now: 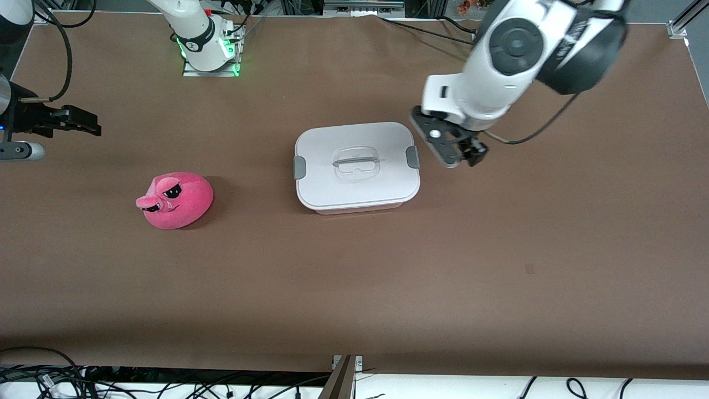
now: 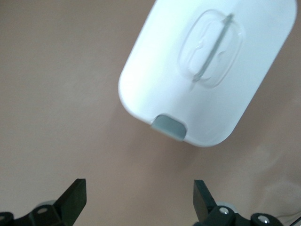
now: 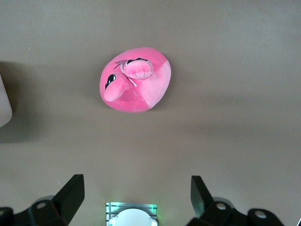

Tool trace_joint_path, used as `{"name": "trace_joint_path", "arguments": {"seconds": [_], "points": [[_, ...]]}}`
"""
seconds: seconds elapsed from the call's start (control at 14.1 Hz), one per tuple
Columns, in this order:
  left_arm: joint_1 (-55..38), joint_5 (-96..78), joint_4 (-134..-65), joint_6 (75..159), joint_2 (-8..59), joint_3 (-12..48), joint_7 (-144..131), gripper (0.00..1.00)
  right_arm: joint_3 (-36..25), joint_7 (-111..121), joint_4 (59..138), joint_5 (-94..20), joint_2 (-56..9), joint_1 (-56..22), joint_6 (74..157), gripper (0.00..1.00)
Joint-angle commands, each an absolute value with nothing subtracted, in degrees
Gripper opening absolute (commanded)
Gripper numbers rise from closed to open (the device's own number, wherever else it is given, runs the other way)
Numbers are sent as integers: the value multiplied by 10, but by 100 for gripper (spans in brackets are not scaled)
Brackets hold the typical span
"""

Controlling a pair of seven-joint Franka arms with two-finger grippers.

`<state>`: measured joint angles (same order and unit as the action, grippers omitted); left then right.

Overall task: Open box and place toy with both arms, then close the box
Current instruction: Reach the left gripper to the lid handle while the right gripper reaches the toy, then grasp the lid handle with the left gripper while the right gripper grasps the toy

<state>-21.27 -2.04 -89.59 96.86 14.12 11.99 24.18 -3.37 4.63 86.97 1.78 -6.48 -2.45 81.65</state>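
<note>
The toy needs the white lid lifted off the box (image 1: 357, 183). My left gripper needs to grab the lid by its recessed handle (image 1: 357, 162) next.
The box (image 1: 357, 183) stands mid-table, its white lid (image 1: 332, 144) shut, with a grey clip (image 1: 412, 157) at each end and a recessed handle (image 1: 357, 162). My left gripper (image 1: 462, 157) is open and empty above the table, just off the box's end toward the left arm. The left wrist view shows its open gripper (image 2: 139, 188) short of the lid (image 2: 155, 84) and one clip (image 2: 169, 127). The hot-pink toy (image 1: 176, 199) lies toward the right arm's end. My right gripper (image 1: 88, 124) hangs open and empty there. The right wrist view shows its open gripper (image 3: 136, 183) and the toy (image 3: 136, 84).
The right arm's base (image 1: 207, 47) with green lights stands at the table's back edge and shows in the right wrist view (image 3: 131, 216). A cable (image 1: 532, 133) trails from the left arm. Cables lie below the table's near edge (image 1: 166, 388). A box corner (image 3: 3, 101) shows in the right wrist view.
</note>
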Motion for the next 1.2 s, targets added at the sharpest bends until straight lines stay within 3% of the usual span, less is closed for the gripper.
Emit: {"name": "trace_joint_path", "arguments": {"seconds": [0.0,0.21,0.71,1.13], "points": [[-238,-24,-853,986,179,114,291,100,-29,44,855,24,-94,-37,798,100],[-241,-32,-859,1039,204,116,315,100,-29,47,858,21,-103,-37,795,100],[-286,-32,-857,1151,268,116,327,100,-33,253,866,34,-203,-9,819,100],[-325,-32,-860,1217,308,115,323,100,-32,367,961,27,-202,-10,909,100]]}}
